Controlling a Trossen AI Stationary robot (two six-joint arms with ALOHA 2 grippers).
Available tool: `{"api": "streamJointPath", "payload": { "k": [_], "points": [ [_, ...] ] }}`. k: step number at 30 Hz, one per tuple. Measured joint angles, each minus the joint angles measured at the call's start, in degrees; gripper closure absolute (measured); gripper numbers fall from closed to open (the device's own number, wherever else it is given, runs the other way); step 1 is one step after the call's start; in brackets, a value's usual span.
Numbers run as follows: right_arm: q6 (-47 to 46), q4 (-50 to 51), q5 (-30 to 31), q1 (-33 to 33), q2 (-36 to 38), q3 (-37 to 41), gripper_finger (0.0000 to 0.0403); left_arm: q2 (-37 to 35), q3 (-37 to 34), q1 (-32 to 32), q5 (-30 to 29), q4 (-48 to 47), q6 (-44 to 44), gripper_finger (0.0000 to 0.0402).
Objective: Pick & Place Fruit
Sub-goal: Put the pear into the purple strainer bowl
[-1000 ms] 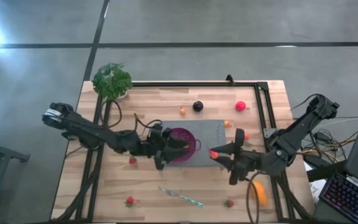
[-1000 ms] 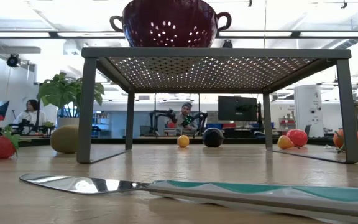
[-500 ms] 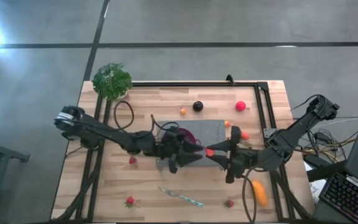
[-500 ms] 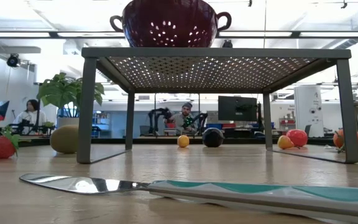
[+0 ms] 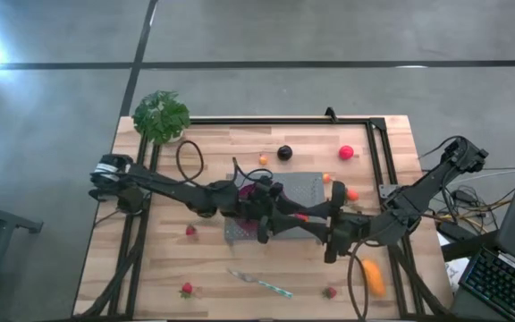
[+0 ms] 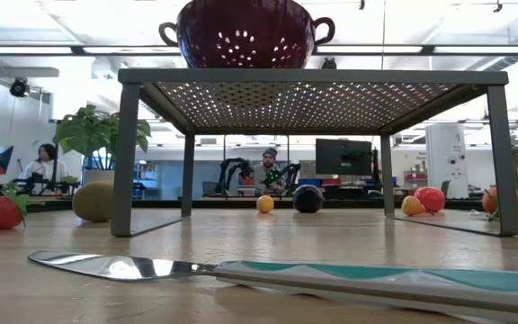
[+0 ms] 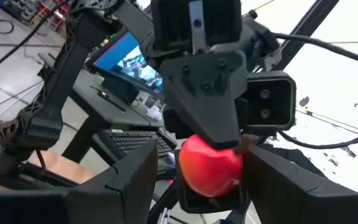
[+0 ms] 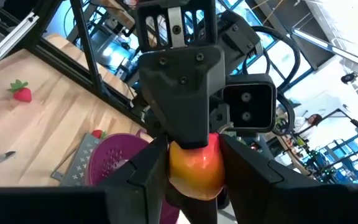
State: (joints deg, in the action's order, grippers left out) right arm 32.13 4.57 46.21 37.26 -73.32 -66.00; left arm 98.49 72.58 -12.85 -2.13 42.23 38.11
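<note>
The red-and-orange fruit needs to go in the maroon colander. My left gripper should grab the fruit by its round sides next.
A small red-and-orange fruit (image 5: 302, 216) hangs in the air over the near right part of the grey mesh rack (image 5: 316, 188). My right gripper (image 5: 311, 217) reaches in from the table's right and is shut on it. My left gripper (image 5: 286, 219) faces it from the left, open, with one finger on each side of the same fruit (image 7: 209, 165), turned a quarter turn against the right fingers. The maroon colander (image 5: 257, 193) stands on the rack, partly under the left arm. The low view shows neither gripper. My right gripper pinches the red-and-orange fruit (image 8: 194, 167) between its two fingers (image 8: 143, 177), one on each flank. It comes about level from the table's right side. The fruit is lifted clear above the rack. Whether my left gripper's fingers (image 7: 272, 180) touch the fruit, I cannot tell.
On the table lie a dark plum (image 5: 284, 152), a pink-red ball (image 5: 346, 152), small orange pieces (image 5: 263, 160) (image 5: 353, 194), strawberries (image 5: 190, 231) (image 5: 187, 289) (image 5: 330, 292), an oblong orange fruit (image 5: 375, 277), a knife (image 5: 259, 283) and a kiwi (image 6: 94, 200). A plant (image 5: 161, 116) stands at the far left corner.
My left gripper has moved toward the table's right, from over the colander to the right gripper, and now stands with its fingers around the fruit. My right gripper has kept the fruit in nearly the same place above the rack.
</note>
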Motion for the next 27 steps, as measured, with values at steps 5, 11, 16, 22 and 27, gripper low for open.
{"api": "streamJointPath", "payload": {
  "k": [5,11,16,22,27],
  "points": [
    [-0.5,0.9,0.2,-0.8,0.1,0.0,0.0267,0.0,0.2,0.0,0.6,0.2,-0.1,0.0182],
    [-0.6,1.0,0.1,-1.5,0.0,0.1,0.0287,0.0,0.2,0.3,0.6,-0.7,-0.3,0.0237],
    [-0.5,1.1,0.1,-1.5,0.0,0.4,0.0277,0.0,0.2,0.4,0.7,-0.9,-0.2,0.0282],
    [-1.5,1.1,0.2,-1.6,0.0,0.7,0.0267,-0.1,0.2,0.4,1.0,-0.9,-0.5,0.0275],
    [-1.7,1.2,0.3,-1.6,0.0,0.7,0.0278,-0.1,0.2,0.4,1.0,-0.9,-0.5,0.0277]
  ]
}}
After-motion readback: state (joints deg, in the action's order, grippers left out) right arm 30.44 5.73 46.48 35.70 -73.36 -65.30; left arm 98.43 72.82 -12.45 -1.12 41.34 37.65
